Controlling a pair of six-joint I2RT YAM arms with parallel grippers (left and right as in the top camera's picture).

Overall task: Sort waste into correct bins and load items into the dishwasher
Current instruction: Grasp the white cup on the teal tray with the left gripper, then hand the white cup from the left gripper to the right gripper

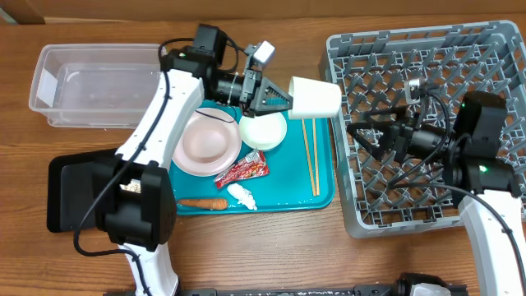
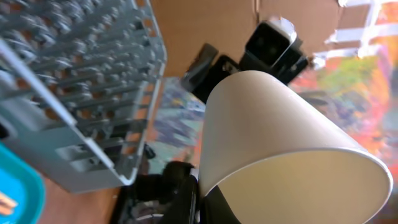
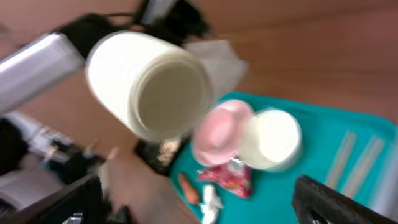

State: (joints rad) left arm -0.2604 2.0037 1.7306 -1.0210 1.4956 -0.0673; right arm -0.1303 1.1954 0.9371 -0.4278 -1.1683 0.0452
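I should move my right gripper about 3 cm up and about 2 cm to the left before I close it on the cup, because my fingers are above the rack and short of the white cup's end (image 1: 334,100) (image 3: 174,96).
My left gripper (image 1: 283,97) is shut on the rim of a white cup (image 1: 315,97), holding it on its side above the teal tray (image 1: 288,196), just left of the grey dish rack (image 1: 427,74). The cup fills the left wrist view (image 2: 273,143) and also shows in the right wrist view (image 3: 149,84). My right gripper (image 1: 367,136) is open and empty over the rack, facing the cup. On the tray lie a pink plate (image 1: 209,141), white bowl (image 1: 265,130), chopsticks (image 1: 311,156), red wrapper (image 1: 242,171), tissue (image 1: 242,196) and carrot stick (image 1: 203,202).
A clear tub (image 1: 90,82) stands at the back left. A black tray (image 1: 74,193) with beige scraps (image 1: 130,187) sits at the front left, partly under my left arm. The rack's near wall (image 2: 93,155) is close to the cup.
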